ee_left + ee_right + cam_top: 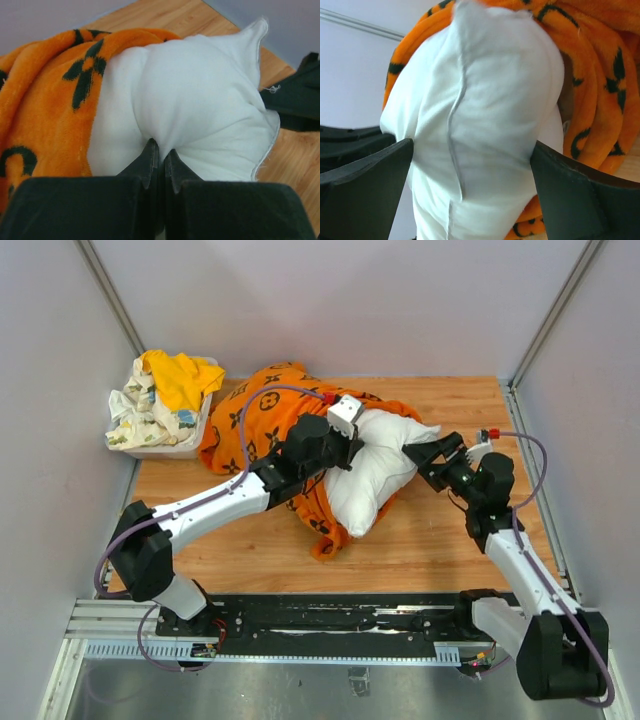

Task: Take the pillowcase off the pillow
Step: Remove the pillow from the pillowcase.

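The robot's right gripper should grab the pillow by its seamed edge [422, 430], which leaves the orange pillowcase [250, 425] free to slide off.
The white pillow [378, 468] lies mid-table, its right half bare and its left half still inside the orange pillowcase [250, 425] with black motifs. My left gripper [354, 448] reaches over the case and is shut, pinching a fold of the bare pillow [200, 100]. In the left wrist view the gripper [160, 150] has the case [45, 100] bunched to its left. My right gripper [420, 454] is open at the pillow's right end. In the right wrist view its jaws [471, 150] straddle the pillow [480, 100], with the case [600, 75] behind it.
A white tub [165, 448] at the back left holds a yellow cloth [180, 375] and a floral-print cloth [135, 415]. The wooden tabletop [450, 530] is walled in on the left, back and right. A metal rail [330, 625] runs along the near edge.
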Tool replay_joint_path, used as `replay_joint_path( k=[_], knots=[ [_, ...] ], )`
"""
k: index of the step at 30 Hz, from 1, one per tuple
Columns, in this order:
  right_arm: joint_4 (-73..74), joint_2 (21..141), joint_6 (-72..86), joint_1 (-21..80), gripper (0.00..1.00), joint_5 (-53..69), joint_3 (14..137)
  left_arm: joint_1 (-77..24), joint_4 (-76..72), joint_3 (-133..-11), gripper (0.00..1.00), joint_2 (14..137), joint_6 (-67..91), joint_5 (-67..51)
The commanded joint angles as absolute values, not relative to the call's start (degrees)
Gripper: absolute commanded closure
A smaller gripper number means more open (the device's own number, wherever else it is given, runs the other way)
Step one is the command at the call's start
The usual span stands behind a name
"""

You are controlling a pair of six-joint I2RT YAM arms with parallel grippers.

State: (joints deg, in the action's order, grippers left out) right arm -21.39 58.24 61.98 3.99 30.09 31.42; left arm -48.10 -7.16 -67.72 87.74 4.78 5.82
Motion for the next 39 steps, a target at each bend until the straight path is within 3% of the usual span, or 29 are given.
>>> replay_joint_path(
  k=[1,5,8,12,23,31,39],
  knots=[
    [-23.3,48.6,69.4,6.8,0.02,24.3,26.8,-47.2,-9.7,-72.8,1.00,87.8,1.6,13.0],
    [-25.5,34.0,71.5,6.9,0.02,13.1,17.3,-46.9,-9.0,-75.4,1.00,87.5,1.0,13.3],
    [-21.4,32.0,70.4,6.9,0.02,12.8,18.8,-46.9,-8.6,-76.9,1.00,87.6,0.5,13.4],
    [-22.9,38.6,71.6,8.1,0.02,19.7,21.9,-46.9,-8.4,-78.5,1.00,87.9,0.4,13.0],
    [-41.3,55.8,73.6,19.0,0.02,15.6,23.9,-46.9,-7.0,-80.8,1.00,87.8,1.3,11.8],
    [-56.2,61.6,75.3,21.4,0.02,14.5,26.1,-46.9,-7.1,-76.6,1.00,88.5,4.6,9.1],
    [-59.4,62.9,75.4,22.2,0.02,16.2,28.4,-46.9,-11.8,-67.5,1.00,91.4,10.2,6.2]
  ],
)
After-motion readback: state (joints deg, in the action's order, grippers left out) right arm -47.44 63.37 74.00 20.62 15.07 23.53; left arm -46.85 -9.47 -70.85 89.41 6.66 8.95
